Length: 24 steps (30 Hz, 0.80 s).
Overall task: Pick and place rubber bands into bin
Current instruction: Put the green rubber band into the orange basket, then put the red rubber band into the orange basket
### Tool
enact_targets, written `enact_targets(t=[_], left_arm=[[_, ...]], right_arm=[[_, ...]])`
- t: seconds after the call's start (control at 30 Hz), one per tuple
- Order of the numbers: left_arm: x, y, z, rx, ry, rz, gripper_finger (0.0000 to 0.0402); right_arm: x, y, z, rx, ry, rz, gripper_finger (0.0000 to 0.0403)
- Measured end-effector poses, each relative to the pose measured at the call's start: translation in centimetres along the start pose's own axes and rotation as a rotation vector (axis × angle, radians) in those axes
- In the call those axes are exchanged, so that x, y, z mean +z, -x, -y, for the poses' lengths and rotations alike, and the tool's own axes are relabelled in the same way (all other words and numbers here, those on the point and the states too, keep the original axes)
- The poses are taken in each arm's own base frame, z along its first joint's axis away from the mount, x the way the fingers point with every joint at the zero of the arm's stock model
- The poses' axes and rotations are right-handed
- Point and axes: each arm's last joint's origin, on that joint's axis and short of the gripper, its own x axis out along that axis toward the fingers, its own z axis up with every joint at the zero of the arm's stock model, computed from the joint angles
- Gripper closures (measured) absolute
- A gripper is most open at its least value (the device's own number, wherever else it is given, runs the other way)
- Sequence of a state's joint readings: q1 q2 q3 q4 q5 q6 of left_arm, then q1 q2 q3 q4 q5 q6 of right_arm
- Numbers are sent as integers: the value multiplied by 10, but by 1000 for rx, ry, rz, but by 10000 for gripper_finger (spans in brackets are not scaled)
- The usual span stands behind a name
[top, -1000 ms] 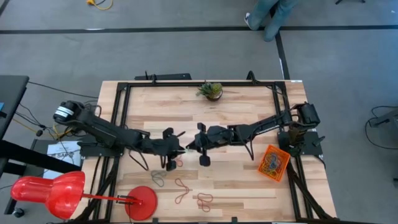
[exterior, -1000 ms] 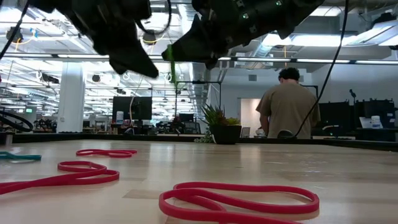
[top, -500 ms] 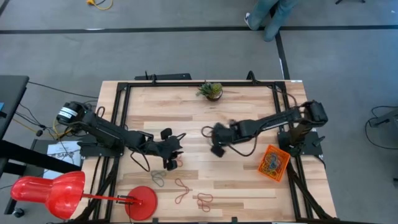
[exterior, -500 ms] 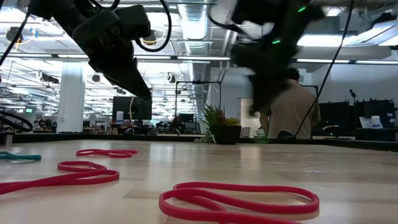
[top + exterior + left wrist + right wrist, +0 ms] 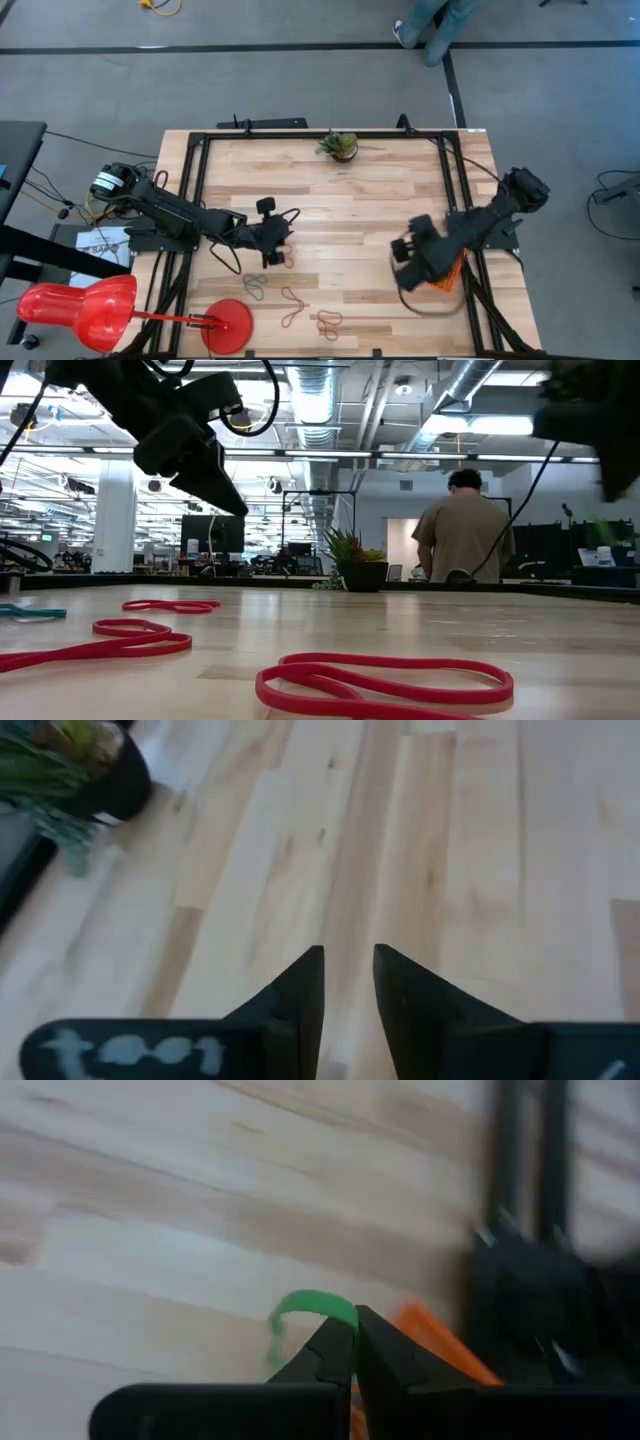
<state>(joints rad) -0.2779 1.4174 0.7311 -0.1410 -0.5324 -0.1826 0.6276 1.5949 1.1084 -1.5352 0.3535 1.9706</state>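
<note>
The green rubber band (image 5: 316,1300) is hanging over wood beside the bin's orange edge (image 5: 440,1339), so my right gripper must keep holding it for now. It should move about 7 cm across, over the bin, and about 4 cm down before it lets go.
My right gripper (image 5: 405,268) hovers at the left side of the orange bin (image 5: 449,278), which holds several bands, and is shut on a green rubber band (image 5: 312,1302); the bin's orange edge (image 5: 432,1338) shows just beyond the fingers. My left gripper (image 5: 270,243) hangs over the table's middle left, slightly open and empty (image 5: 348,965). Loose bands lie flat on the wood: a red one (image 5: 286,258) right by the left gripper, a grey-green one (image 5: 255,288), and red ones (image 5: 292,305) (image 5: 330,322) near the near edge. My right gripper pinches the green rubber band between its two fingertips (image 5: 340,1342). A curved piece of the loop (image 5: 300,1300) arches out beyond and to one side of the tips, lifted clear of the table. How many strands sit between the fingers is hidden by the fingers.
A small potted plant (image 5: 340,146) stands at the far edge. A round red disc (image 5: 228,326) and a red lamp (image 5: 75,305) sit at the near left. Black frame rails (image 5: 455,180) border the table. A person (image 5: 462,530) stands in the room beyond.
The two grippers met over the table's middle with the green band between them. The right gripper then swept away with the band toward the right and near edge, ending beside the orange bin. The left gripper drew back slightly toward the left.
</note>
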Motion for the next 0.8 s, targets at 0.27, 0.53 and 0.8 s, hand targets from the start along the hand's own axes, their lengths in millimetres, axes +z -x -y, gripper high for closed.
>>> enact_targets(t=[0.27,0.53,0.8], left_arm=[[1,-4,-8,32,-46,-3,322],[3,-9,-17,36,-10,-11,322],[5,-9,-17,22,8,7,322]], right_arm=[[-54,-11,-5,-213,-37,-95,400],[-77,-32,-21,-307,154,-100,366],[-66,-29,-21,-316,159,-122,306]])
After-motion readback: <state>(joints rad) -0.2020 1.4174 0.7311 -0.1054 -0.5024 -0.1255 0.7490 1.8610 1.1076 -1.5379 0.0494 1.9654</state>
